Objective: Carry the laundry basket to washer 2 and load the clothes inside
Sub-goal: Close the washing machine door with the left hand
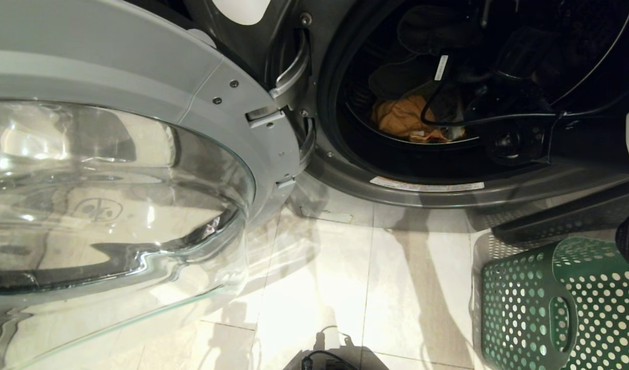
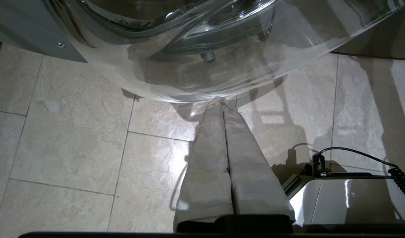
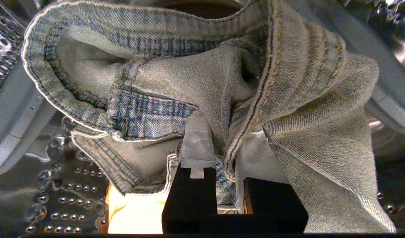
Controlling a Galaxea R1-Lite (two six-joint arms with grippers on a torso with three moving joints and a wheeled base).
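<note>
The denim garment hangs inside the steel drum (image 3: 76, 186) in the right wrist view and would stay in the washer, so it is now time for my right gripper to open.
The washer's (image 1: 427, 192) round opening is ahead, and its glass door (image 1: 114, 205) is swung wide to the left. No number label is readable. My right arm (image 1: 504, 61) reaches into the dark drum. In the right wrist view, my right gripper (image 3: 222, 132) is shut on a fold of a grey-blue denim garment (image 3: 305, 109), which drapes over the fingers. Under it on the drum floor lies the yellow garment (image 3: 133, 211) (image 1: 399, 118), with a bit of reddish cloth (image 1: 430, 136) at its front edge. The green perforated laundry basket (image 1: 576, 308) stands on the floor at the lower right, its inside partly visible. My left gripper (image 2: 220, 100) hangs shut and empty just below the glass door.
The open door (image 2: 202, 49) fills the left side and overhangs the pale tiled floor (image 1: 319, 267). My own base with a black cable (image 2: 354, 198) sits close behind the left gripper. The perforated steel drum wall (image 3: 67, 198) surrounds the right gripper.
</note>
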